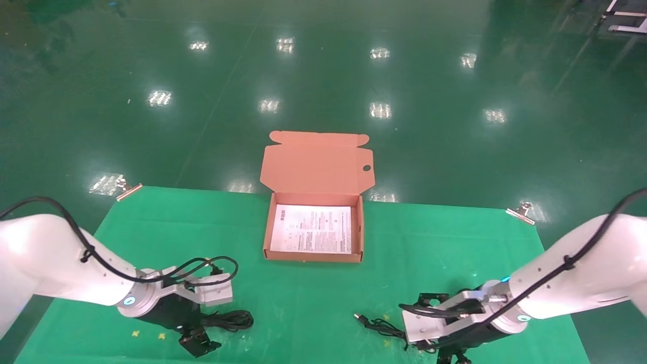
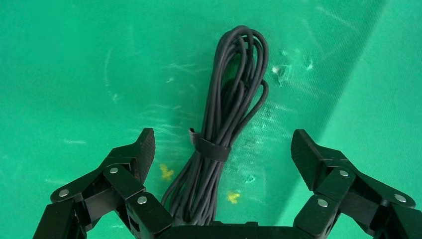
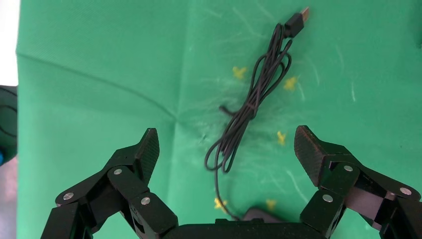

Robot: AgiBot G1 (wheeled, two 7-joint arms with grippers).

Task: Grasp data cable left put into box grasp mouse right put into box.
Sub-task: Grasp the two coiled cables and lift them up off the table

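My left gripper should next grab the data cable by its bundle around the strap (image 2: 210, 148) to box it.
The data cable (image 1: 232, 319) lies on the green cloth at front left, a black oval bundle with a strap round it. My left gripper (image 1: 199, 344) hangs low over its near end, open; in the left wrist view the cable (image 2: 234, 99) runs between the spread fingers of the left gripper (image 2: 223, 138). My right gripper (image 1: 452, 356) is open at front right, above the mouse. Only the mouse's dark edge (image 3: 259, 215) shows, below the right gripper (image 3: 226, 135). Its cord (image 3: 254, 99) is bundled ahead, ending in a USB plug (image 3: 297, 20). The salmon-orange box (image 1: 313, 257) stands open at mid-table.
A printed white sheet (image 1: 312, 228) lies in the box, and the flap lid (image 1: 316, 162) stands up behind it. Metal clips (image 1: 129, 189) (image 1: 520, 212) hold the cloth at the far table corners. The mouse cord (image 1: 379, 326) lies between the two grippers.
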